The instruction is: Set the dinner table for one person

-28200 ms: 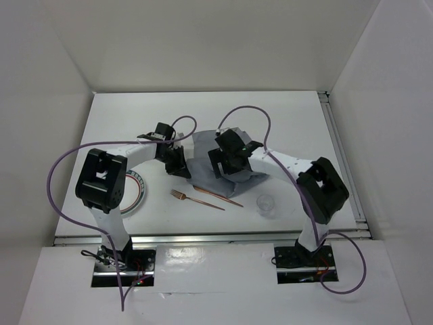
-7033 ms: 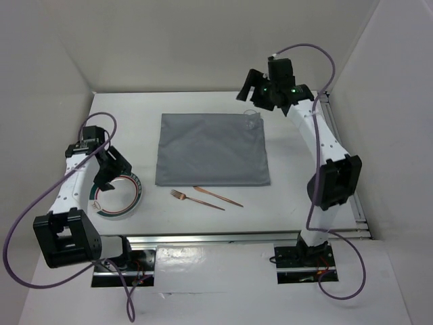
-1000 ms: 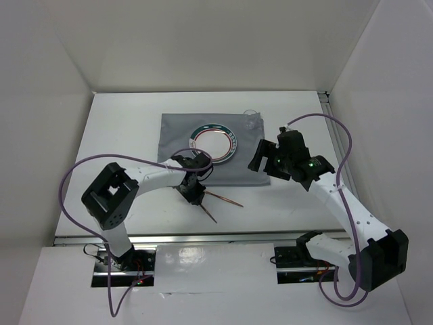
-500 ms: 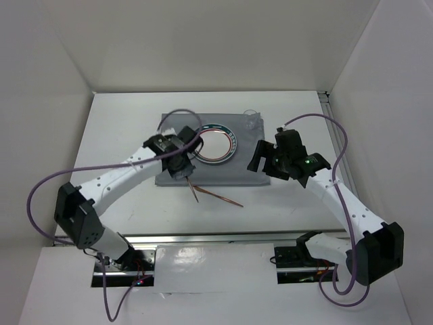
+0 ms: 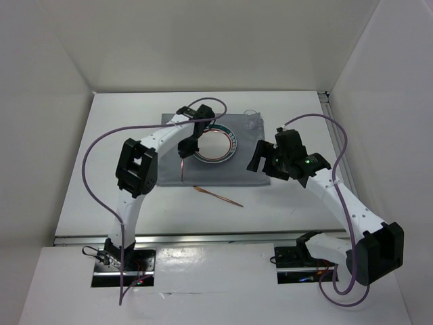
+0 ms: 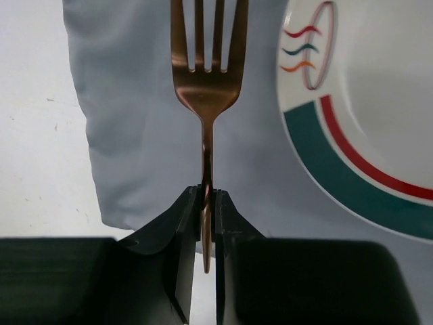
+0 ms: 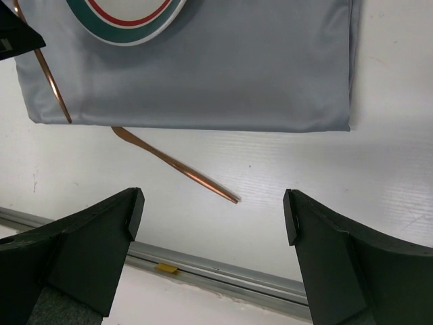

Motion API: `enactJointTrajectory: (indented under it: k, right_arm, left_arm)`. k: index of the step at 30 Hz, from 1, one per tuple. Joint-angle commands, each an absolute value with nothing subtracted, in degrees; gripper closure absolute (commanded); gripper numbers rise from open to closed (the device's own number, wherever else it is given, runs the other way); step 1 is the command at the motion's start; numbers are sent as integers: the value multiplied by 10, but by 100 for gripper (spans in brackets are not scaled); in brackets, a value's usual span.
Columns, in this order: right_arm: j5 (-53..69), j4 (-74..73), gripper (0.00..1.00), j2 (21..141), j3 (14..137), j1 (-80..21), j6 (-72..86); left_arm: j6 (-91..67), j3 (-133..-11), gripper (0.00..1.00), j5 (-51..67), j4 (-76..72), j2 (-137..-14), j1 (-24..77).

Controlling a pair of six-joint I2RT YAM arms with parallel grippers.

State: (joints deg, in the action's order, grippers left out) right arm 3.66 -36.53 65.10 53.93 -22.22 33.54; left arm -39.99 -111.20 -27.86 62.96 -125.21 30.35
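Observation:
The fork's handle end hangs over the front edge of the cloth, close beside the plate (image 5: pixel 213 143), so my left gripper must keep holding the fork for now. It should move about 6 cm outward and about 4 cm down first, then let go of the fork.
My left gripper (image 5: pixel 186 145) is shut on a copper fork (image 5: pixel 182 168), gripping its handle (image 6: pixel 206 145) and holding it over the left part of the grey cloth (image 5: pixel 240 169), just left of the plate (image 5: pixel 213 143). In the left wrist view the tines (image 6: pixel 208 40) point away and the plate rim (image 6: pixel 352 176) is at the right. The cloth lies on the white dinner table (image 5: pixel 108 169). A copper knife (image 5: pixel 218 196) lies on the table in front of the cloth. My right gripper (image 5: pixel 260 157) is open and empty above the cloth's right front corner; its view shows the knife (image 7: pixel 176 164) below.
A clear glass (image 5: pixel 252 120) stands at the cloth's far right corner. A metal rail (image 7: pixel 223 277) runs along the table's near edge. White walls enclose the table on three sides. Purple cables loop above both arms.
My left arm has carried the fork from the cloth's front edge back to beside the plate's left rim. The right arm has stayed almost still.

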Motion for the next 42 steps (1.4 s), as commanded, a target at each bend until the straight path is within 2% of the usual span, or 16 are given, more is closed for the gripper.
enactJointTrajectory:
  k: [1, 17, 24, 26, 28, 31, 32, 33, 35, 36, 37, 42]
  right_arm:
    - [31, -365, 3, 650, 532, -219, 325]
    - [41, -341, 3, 691, 513, -224, 319]
    - [93, -292, 5, 691, 494, -237, 248]
    - [76, -275, 5, 696, 489, -261, 219]
    - [46, -258, 5, 712, 494, -313, 202]
    - [-8, -212, 6, 723, 494, -384, 156]
    - [-37, -202, 6, 729, 500, -398, 150]
    - [-46, -202, 8, 739, 521, -404, 157]
    - [-36, -225, 8, 786, 554, -404, 163]
    - [-25, -235, 13, 804, 580, -404, 157]
    - [-25, -235, 13, 836, 585, -404, 149]
    - [22, -194, 23, 882, 585, -425, 106]
  left_arm:
    - [-340, -1126, 100, -264, 624, -1251, 271]
    - [-292, -1177, 100, -214, 585, -1332, 235]
    - [-302, -1226, 100, -192, 596, -1372, 209]
    - [-297, -1234, 84, -179, 601, -1372, 204]
    - [-297, -1234, 61, -171, 601, -1366, 204]
    - [-297, -1207, 45, -171, 601, -1333, 204]
    - [-297, -1202, 32, -171, 601, -1323, 204]
    - [-297, -1201, 25, -171, 601, -1314, 204]
    - [-297, -1201, 19, -171, 607, -1289, 209]
    - [-297, -1201, 14, -171, 607, -1280, 209]
    - [-297, -1201, 13, -171, 621, -1270, 209]
    - [-305, -1181, 11, -189, 639, -1187, 231]
